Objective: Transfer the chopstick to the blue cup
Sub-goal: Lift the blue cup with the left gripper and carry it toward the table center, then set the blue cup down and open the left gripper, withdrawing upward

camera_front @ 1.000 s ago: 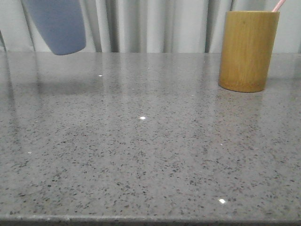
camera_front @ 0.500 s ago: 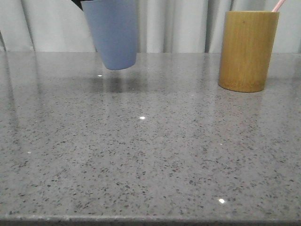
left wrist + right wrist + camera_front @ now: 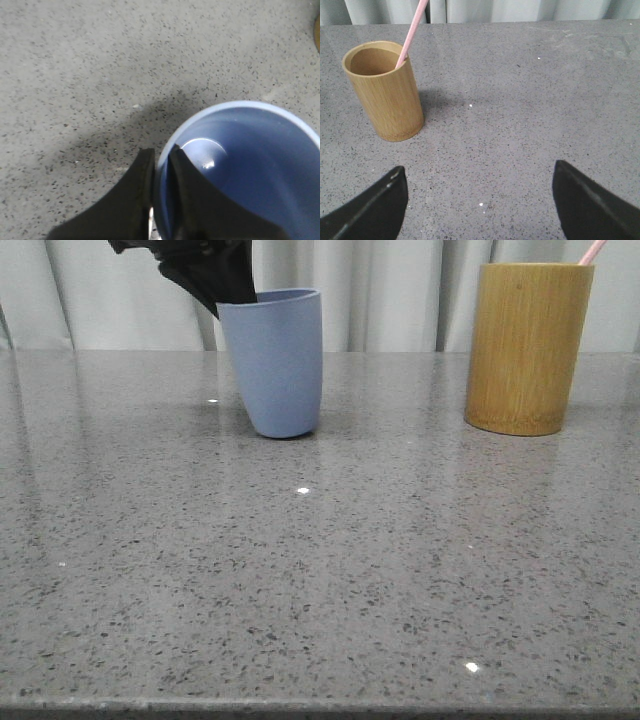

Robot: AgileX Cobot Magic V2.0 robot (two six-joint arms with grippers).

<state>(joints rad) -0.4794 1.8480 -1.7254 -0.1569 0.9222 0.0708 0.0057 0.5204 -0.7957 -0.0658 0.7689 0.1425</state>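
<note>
I should release the blue cup (image 3: 275, 362) with my left gripper now. The cup is nearly upright and its base (image 3: 286, 430) is over the speckled table, so the cup would stand.
The blue cup (image 3: 275, 362) stands on the grey table, left of centre in the front view, leaning slightly. My left gripper (image 3: 222, 300) is shut on its rim, one finger inside and one outside, as the left wrist view shows (image 3: 161, 155). The cup (image 3: 250, 165) is empty inside. A pale pink chopstick (image 3: 592, 251) sticks out of the bamboo cup (image 3: 527, 347) at the back right. In the right wrist view the chopstick (image 3: 412, 30) leans out of the bamboo cup (image 3: 385, 92). My right gripper (image 3: 479, 200) is open and empty, above bare table, apart from the bamboo cup.
The speckled grey stone table (image 3: 330, 570) fills the front view, with its front edge at the bottom. Pale curtains (image 3: 390, 290) hang behind the table's far edge.
My left gripper carried the blue cup from the upper left, rightward and down. The cup now rests on the table. The bamboo cup and chopstick have not moved.
</note>
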